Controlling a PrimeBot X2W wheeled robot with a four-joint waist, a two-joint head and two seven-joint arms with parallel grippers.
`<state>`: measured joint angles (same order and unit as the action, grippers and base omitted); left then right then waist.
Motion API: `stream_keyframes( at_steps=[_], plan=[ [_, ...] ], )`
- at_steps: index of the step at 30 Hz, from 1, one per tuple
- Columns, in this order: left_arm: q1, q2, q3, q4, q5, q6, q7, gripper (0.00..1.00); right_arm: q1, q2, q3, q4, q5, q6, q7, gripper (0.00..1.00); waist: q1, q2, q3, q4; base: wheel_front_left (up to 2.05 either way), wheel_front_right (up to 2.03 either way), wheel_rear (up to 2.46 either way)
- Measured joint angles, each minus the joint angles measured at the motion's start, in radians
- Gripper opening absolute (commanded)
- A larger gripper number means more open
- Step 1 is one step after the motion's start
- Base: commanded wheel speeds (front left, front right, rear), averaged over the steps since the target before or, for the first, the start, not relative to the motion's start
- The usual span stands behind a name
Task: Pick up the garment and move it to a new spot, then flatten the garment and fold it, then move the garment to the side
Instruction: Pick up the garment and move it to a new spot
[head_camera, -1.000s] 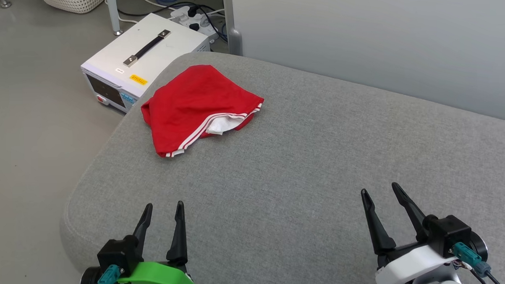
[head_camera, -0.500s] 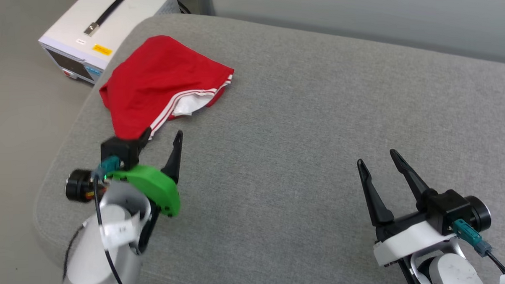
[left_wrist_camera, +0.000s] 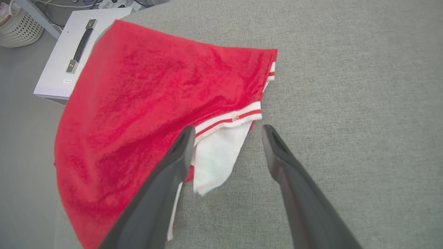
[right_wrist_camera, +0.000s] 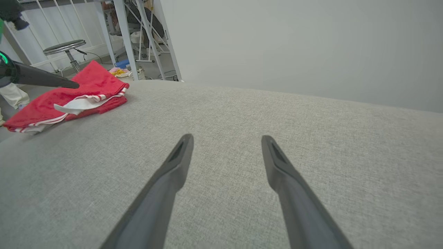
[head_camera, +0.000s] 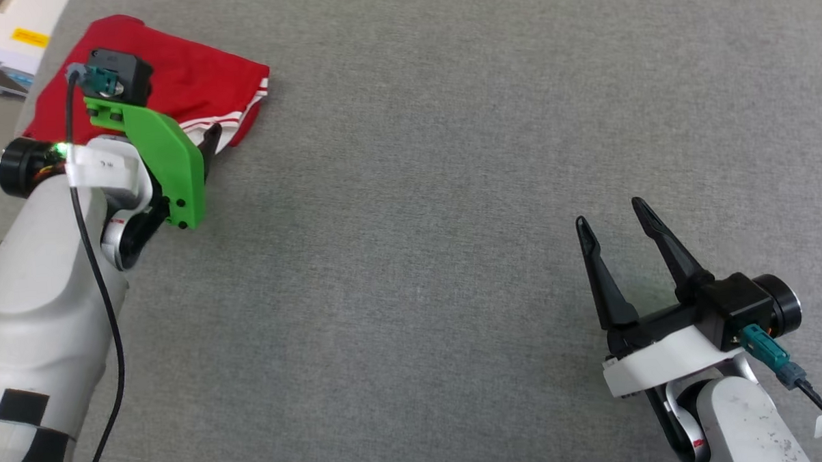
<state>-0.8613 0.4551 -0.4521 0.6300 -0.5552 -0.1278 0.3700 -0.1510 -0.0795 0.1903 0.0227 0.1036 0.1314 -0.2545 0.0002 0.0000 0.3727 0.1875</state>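
My left gripper is going to grab the garment by the white sleeve (head_camera: pixel 222 140) next. The sleeve sticks out as a loose, narrow flap, while the red body (head_camera: pixel 189 70) lies spread out wide.
The garment (head_camera: pixel 194 81) lies crumpled at the far left corner of the grey cushion (head_camera: pixel 416 190), red side up. A white sleeve and red-white striped trim (left_wrist_camera: pixel 225 119) show at its near edge. My left gripper (left_wrist_camera: pixel 228 128) hovers open right over that edge. Its left finger is above the red cloth, its right finger above bare cushion, and the white sleeve lies between them. In the head view the green wrist mount hides most of it, and one finger (head_camera: pixel 211 139) shows. My right gripper (head_camera: pixel 608 212) stands open and empty over the cushion at the lower right, far from the garment (right_wrist_camera: pixel 90 84).
A white box with a black handle (left_wrist_camera: pixel 69 58) sits on the floor beyond the cushion's far left corner, with a woven basket (left_wrist_camera: pixel 17 27) behind it. A stool (right_wrist_camera: pixel 64 46) and metal frame legs stand farther back. A pale wall (right_wrist_camera: pixel 294 45) borders the cushion's far side.
The head camera has tilted down and forward. My left arm has reached forward from the near edge to the garment's near hem. The right gripper has stayed open near its place.
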Motion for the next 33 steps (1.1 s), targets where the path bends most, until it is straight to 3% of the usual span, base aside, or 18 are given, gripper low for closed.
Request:
stream_keyframes(
  at_steps=[13,14,15,24,33],
  plan=[
    [-0.094,0.045,-0.099,0.172,-0.078,0.0,0.025,1.0,-0.021,0.002,0.005,0.004,-0.002,0.0,-0.001,1.0,-0.0001,0.0001,0.101,-0.098,0.0,0.0,0.0],
    [-0.098,0.045,-0.101,0.18,-0.096,0.0,0.024,0.42,-0.021,0.002,0.004,0.006,-0.002,0.0,-0.001,1.0,-0.0001,0.0001,0.103,-0.102,0.0,0.0,0.0],
    [-0.099,0.045,-0.107,0.184,-0.11,0.0,0.017,0.0,-0.021,0.002,0.003,0.01,-0.002,0.0,-0.001,1.0,0.0,0.0001,0.102,-0.104,0.0,0.0,0.0],
    [-0.069,0.043,-0.126,0.189,-0.198,0.0,-0.142,0.0,-0.014,0.004,-0.001,0.04,-0.002,0.0,-0.001,1.0,-0.0001,0.0001,0.039,-0.096,0.0,0.0,0.0],
    [-0.031,0.047,-0.126,0.07,-0.263,0.0,-0.309,0.0,0.053,0.009,-0.026,0.07,0.0,0.0,-0.001,1.0,-0.0002,0.0,-0.09,-0.081,0.0,0.0,0.0]
  ],
)
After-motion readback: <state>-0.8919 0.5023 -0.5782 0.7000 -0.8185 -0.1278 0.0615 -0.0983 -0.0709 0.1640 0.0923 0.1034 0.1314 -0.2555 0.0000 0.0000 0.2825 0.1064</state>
